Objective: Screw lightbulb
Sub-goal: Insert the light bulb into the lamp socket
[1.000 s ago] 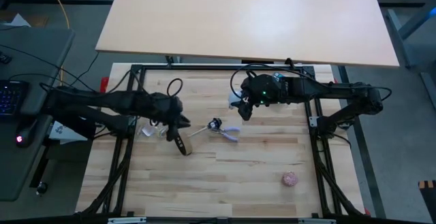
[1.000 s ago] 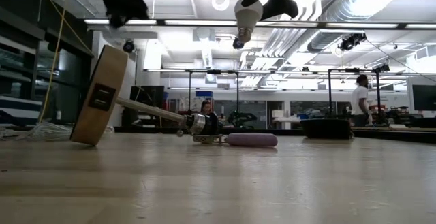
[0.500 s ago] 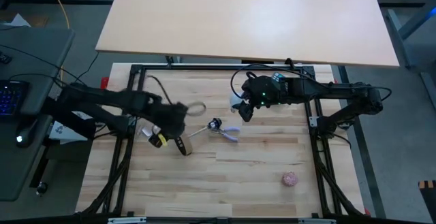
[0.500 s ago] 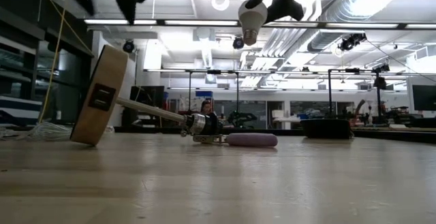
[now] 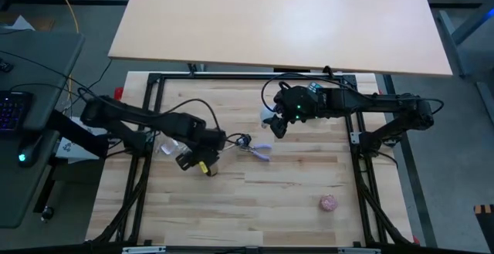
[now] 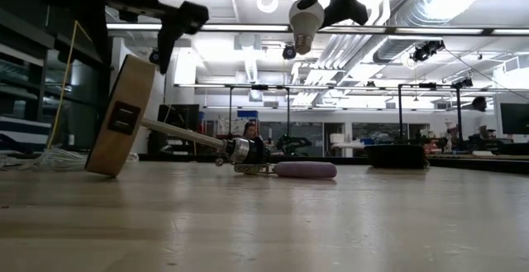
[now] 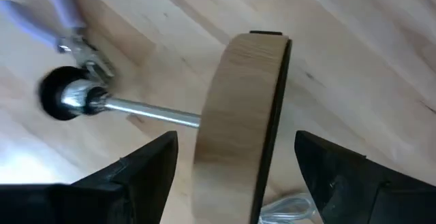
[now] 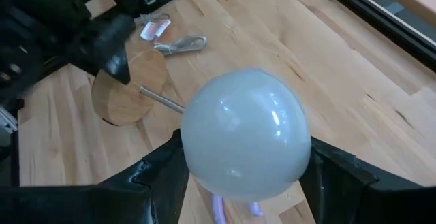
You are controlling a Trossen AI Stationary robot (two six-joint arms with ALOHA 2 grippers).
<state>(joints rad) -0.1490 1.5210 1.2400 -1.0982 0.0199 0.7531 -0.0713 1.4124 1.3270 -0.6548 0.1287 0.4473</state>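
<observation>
My left gripper grabs the wooden disc by its curved rim [image 7: 235, 125] next, to steady the socket [image 7: 71, 94].
The white lightbulb [image 8: 242, 135] hangs high above the table in my right gripper [image 5: 275, 124], which is shut on it; its screw base [image 6: 303, 45] points down. A round wooden disc [image 7: 238, 101] stands tilted on its lower rim [image 6: 103, 171]. Its thin stem runs down to a black socket [image 5: 244, 140] lying on the table beside a purple piece [image 6: 306, 169]. My left gripper [image 5: 202, 160] is open over the disc's upper rim, one finger [image 7: 146, 173] on each side. I see no touch. My right gripper pinches the lightbulb's round frosted head [image 8: 197, 163] between its two fingers, one on each side. The fingers come slanting down from the table's right side. The bulb is lifted clear and hangs almost upright, head up and base down [image 6: 299, 20].
A pinkish ball [image 5: 329, 203] lies near the table's front right. A metal loop [image 8: 180, 45] and small white bits [image 5: 166, 147] lie left of the disc. Black frame rails [image 5: 147, 169] run along both sides. A larger tabletop [image 5: 278, 22] stands behind.
My left gripper has swung toward the table's right and near edge, turned, and come down over the disc's upper rim. Its fingers have opened. The disc, socket and lightbulb have kept their places.
</observation>
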